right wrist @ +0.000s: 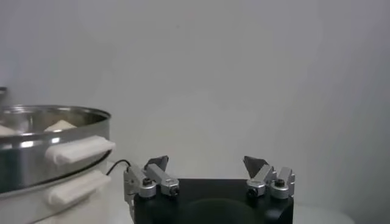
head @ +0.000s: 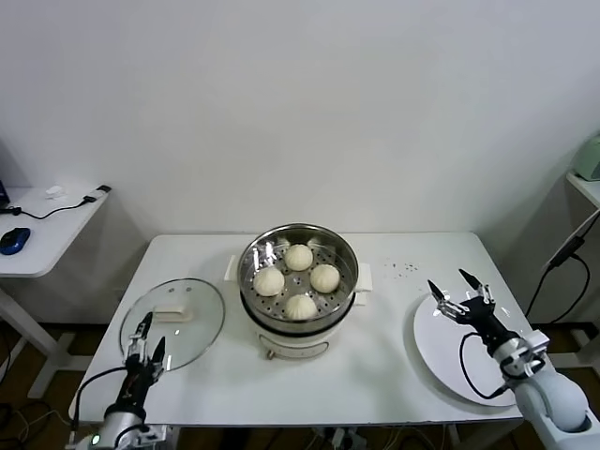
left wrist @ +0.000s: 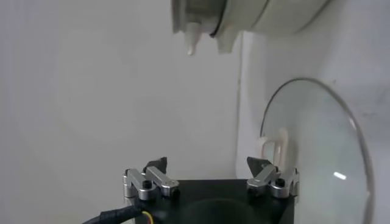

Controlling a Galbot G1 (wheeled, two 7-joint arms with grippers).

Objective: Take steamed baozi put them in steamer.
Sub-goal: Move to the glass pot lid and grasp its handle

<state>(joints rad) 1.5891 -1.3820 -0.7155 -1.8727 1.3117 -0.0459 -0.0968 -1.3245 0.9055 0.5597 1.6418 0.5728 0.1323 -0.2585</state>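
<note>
The glass lid is too wide and flat for my fingers, so my left gripper will grip it by its narrow white handle (head: pixel 172 313) next.
Several cream-white steamed baozi (head: pixel 299 256) sit on the perforated tray inside the shiny round steamer (head: pixel 251 281) at the middle of the white table. Two bun tops peek over the steamer's rim (right wrist: pixel 55 115) in the right wrist view. My right gripper (head: pixel 453 284) hovers open over a flat white plate (head: pixel 450 361) to the steamer's right, holding nothing; its jaws (right wrist: pixel 206 161) stand wide apart. My left gripper (head: pixel 150 337) rests open and holding nothing near the table's front left, by the glass lid (head: pixel 187 309). Its jaws (left wrist: pixel 207 163) face the wall behind the table.
The round glass lid (left wrist: pixel 311 152) with its white handle lies flat left of the steamer. A side desk (head: pixel 42 234) with a blue mouse (head: pixel 14 240) and a cable stands off to the left. A white wall runs behind the table.
</note>
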